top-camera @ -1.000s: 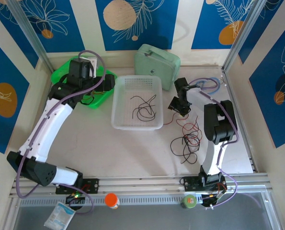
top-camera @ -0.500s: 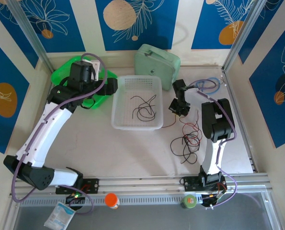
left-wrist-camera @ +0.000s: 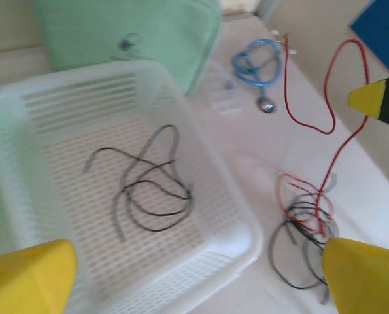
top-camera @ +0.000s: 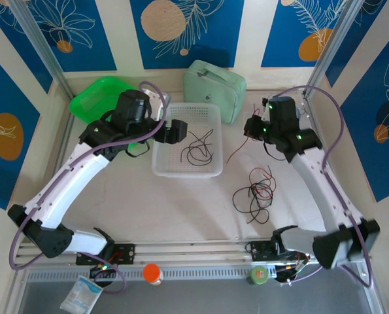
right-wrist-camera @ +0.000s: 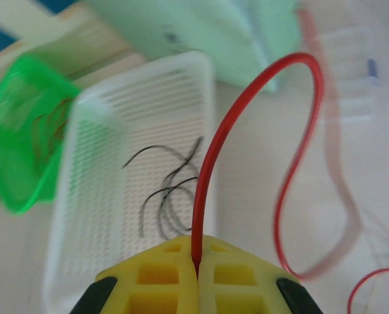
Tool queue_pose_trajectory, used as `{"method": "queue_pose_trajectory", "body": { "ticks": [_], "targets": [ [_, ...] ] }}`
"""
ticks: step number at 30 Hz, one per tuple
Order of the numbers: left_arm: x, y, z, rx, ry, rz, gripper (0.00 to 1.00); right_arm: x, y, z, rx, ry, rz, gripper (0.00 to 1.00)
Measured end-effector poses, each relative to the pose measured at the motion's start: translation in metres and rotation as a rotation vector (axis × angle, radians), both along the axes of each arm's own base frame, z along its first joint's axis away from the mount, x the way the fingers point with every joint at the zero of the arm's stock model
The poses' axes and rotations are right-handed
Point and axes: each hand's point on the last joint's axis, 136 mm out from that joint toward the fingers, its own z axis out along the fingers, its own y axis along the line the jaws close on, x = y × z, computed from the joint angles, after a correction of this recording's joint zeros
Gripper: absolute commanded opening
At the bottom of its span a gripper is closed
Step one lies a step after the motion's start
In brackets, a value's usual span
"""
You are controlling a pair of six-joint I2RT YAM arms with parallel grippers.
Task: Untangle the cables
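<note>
Next, my left gripper reaches the red wire and grabs its loose loop (left-wrist-camera: 327,95) beside my right gripper, clear of the tangle (left-wrist-camera: 305,222), to untangle the wire.
A tangle of thin red and black cables (top-camera: 256,193) lies on the table right of the white basket (top-camera: 163,171). My right gripper (top-camera: 252,127) hangs above the table beyond the tangle, shut on one red wire (right-wrist-camera: 246,98) that loops down toward the pile. That same red wire (left-wrist-camera: 325,98) is stretched upward from the tangle (left-wrist-camera: 305,222) in the left wrist view. Loose black wires (left-wrist-camera: 148,190) rest in the basket. My left gripper (top-camera: 178,131) hovers over the basket's left side, open, with nothing between its yellow fingertips (left-wrist-camera: 24,278).
A green tray (top-camera: 102,98) stands at the back left and a mint-green pouch (top-camera: 214,82) behind the basket. A light-blue stethoscope (left-wrist-camera: 263,59) lies at the back right. Metal frame posts and the near rail bound the table.
My right gripper shut on a red wire and rose, drawing it up out of the tangle. My left arm swung right from the green tray to over the basket.
</note>
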Motion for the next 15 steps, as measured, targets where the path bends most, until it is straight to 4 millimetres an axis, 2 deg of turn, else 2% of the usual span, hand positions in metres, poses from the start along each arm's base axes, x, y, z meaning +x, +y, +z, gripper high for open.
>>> {"method": "queue_pose_trajectory", "body": {
  "ticks": [3, 8, 11, 15],
  "targets": [
    [-0.006, -0.029, 0.003, -0.065, 0.008, -0.100, 0.93, -0.029, 0.017, 0.013, -0.024, -0.100, 0.214, 0.00],
    [-0.023, -0.074, 0.016, -0.180, -0.020, -0.312, 0.91, -0.067, 0.043, 0.030, -0.057, -0.239, 0.538, 0.00],
    [-0.035, -0.089, 0.023, -0.237, -0.053, -0.420, 0.91, -0.090, 0.054, 0.042, -0.027, -0.291, 0.704, 0.00],
    [-0.042, -0.098, 0.032, -0.294, -0.089, -0.497, 0.93, -0.117, 0.067, 0.063, 0.034, -0.360, 0.881, 0.00]
  ]
}}
